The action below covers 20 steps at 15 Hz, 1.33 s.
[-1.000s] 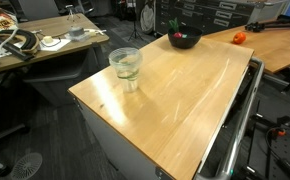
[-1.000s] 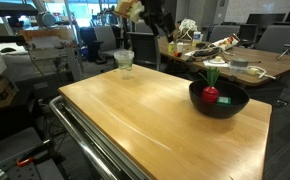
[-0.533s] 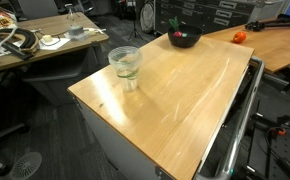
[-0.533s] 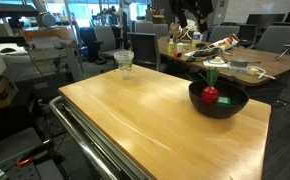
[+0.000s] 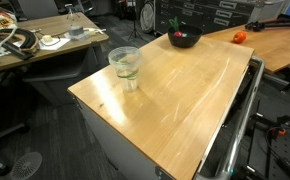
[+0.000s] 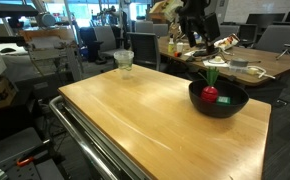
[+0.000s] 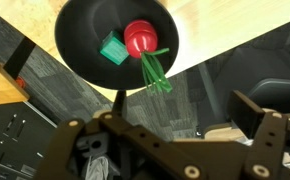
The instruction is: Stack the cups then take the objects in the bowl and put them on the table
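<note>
I should reach the red roundish piece with my gripper and grab it by its green stem, so the red body stays free underneath to be put on the tabletop.
The clear cups [image 5: 125, 65] stand nested in one stack near a far corner of the light-wood table [image 5: 175, 95], and show in both exterior views [image 6: 124, 63]. The small dark bowl [image 6: 218, 100] sits near the table's edge [image 6: 145, 120]. It holds the red roundish piece [image 6: 212, 95] with its green stem. In the wrist view the bowl [image 7: 85, 30] holds the red piece [image 7: 139, 37] and the teal piece [image 7: 112, 48]. My gripper [image 7: 135, 95] hangs high above the bowl, open and empty. It shows in an exterior view [image 6: 190, 20].
An orange ball [image 5: 239, 38] lies on the orange-brown desk beyond the bowl. A cluttered desk [image 5: 35, 40] with cables and dishes stands across the aisle. A metal frame rail [image 6: 85, 135] runs along the table's side. Office chairs stand around.
My gripper has travelled across the background from above the cups' side to a spot over the bowl. The cups, the bowl and its pieces have not moved.
</note>
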### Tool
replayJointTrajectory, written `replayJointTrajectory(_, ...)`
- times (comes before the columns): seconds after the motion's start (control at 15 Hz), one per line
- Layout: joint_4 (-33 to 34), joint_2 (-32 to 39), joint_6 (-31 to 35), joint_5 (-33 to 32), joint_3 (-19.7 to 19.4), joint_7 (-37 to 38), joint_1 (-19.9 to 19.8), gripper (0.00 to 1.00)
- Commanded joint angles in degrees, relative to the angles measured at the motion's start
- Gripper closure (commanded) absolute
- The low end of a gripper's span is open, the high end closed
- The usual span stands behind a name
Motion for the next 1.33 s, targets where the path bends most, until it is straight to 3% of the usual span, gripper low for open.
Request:
replayJointTrajectory(0.0, 6.2, 5.8, -4.1, 1.1, -2.1, 1.3, 0.7, 0.00)
replayJointTrajectory(0.33, 9.8, 10.7, -6.3, 6.2, -2.8, 0.0, 1.0, 0.01)
replayJointTrajectory(0.4, 10.4, 11.5, -6.2, 7.4, -2.7, 0.0, 1.0, 0.23)
replayJointTrajectory(0.53, 11.5, 13.2, -4.8, 8.1, -3.2, 0.9, 1.3, 0.30)
replayJointTrajectory(1.07, 14.9, 18.1, -3.5, 7.4, -6.0, 3.6, 2.1, 0.94)
replayJointTrajectory(1.27, 13.2, 15.8, -2.4, 7.0, -6.3, 3.7, 2.6, 1.00)
